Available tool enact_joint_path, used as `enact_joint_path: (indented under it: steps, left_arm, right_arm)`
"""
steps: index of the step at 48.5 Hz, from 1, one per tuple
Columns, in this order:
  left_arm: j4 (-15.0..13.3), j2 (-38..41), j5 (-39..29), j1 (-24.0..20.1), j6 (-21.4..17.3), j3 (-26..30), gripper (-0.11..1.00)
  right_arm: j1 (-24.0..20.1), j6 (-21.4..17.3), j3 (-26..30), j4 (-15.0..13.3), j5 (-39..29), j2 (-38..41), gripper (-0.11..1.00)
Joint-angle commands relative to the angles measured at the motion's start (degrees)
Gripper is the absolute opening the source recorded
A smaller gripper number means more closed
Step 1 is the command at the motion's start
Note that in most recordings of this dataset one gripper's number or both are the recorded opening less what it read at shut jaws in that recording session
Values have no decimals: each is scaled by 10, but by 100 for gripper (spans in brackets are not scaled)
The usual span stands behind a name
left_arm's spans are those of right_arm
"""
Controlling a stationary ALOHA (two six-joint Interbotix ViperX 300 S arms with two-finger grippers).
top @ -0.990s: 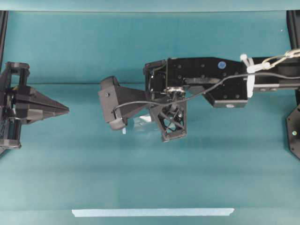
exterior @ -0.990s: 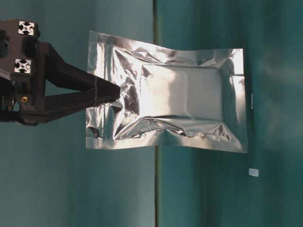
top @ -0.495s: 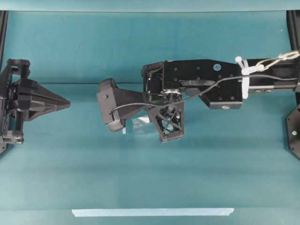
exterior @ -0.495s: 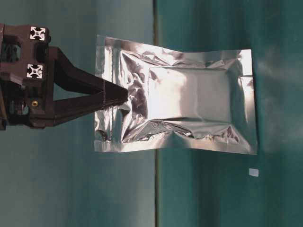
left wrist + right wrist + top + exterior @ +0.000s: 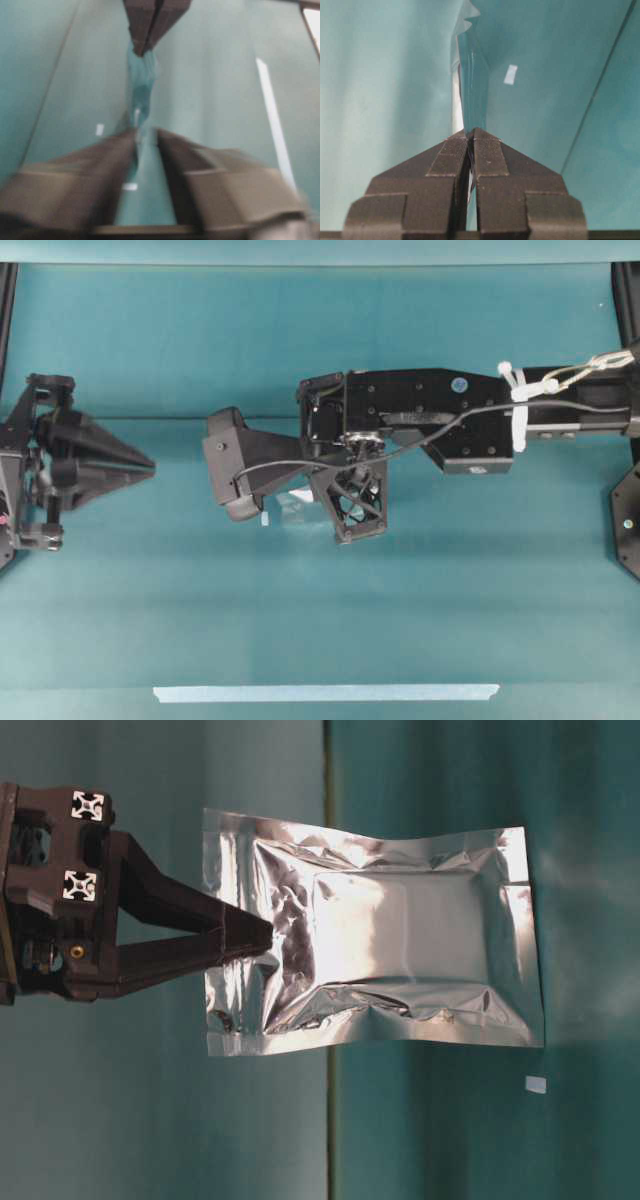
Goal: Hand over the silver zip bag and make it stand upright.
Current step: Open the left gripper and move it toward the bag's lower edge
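Observation:
I need to grab the silver zip bag by its loose end with my left gripper next, because my right gripper stays shut over one sealed end of the bag.
The silver zip bag is shiny crinkled foil, and it hangs above the teal table. My right gripper is shut on one sealed end of it. In the right wrist view the bag shows edge-on, running away from the closed right gripper. From overhead only a sliver of the bag shows below the right arm. My left gripper sits at the far left, pointing at the bag and well apart from it. In the blurred left wrist view the left gripper is open, with the bag beyond its tips.
A long pale tape strip lies near the front edge of the table. A small white scrap lies on the table close to the bag. Black frame posts stand at the table's sides.
The left gripper has opened and crept a little to the right. The right arm has shifted slightly left with the bag still in its grip.

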State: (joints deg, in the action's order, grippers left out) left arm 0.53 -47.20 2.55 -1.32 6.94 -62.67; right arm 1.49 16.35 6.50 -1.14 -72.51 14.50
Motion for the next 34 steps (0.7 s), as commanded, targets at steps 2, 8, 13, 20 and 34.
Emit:
enact_joint_path:
  steps: [2,8,13,20,34]
  left_arm:
    - [1,8,7,1,1,5,64]
    - [1,16,7,3,-6,4,91]
    - [1,20,10,6,-10,4,84]
    - [1,40,31,8,1,-11,87]
    - [0,163,224,4,4,-40,89]
  right_arm:
    - [-2,-8,11,-1,2,-6,2]
    - [-1,-17,11,-1,2,-6,2]
    - [-1,-18,10,-1,2,-6,2]
    - [0,-18,8,-1,2,-6,2]
    - [0,-19,1,-1,2,-6,2]
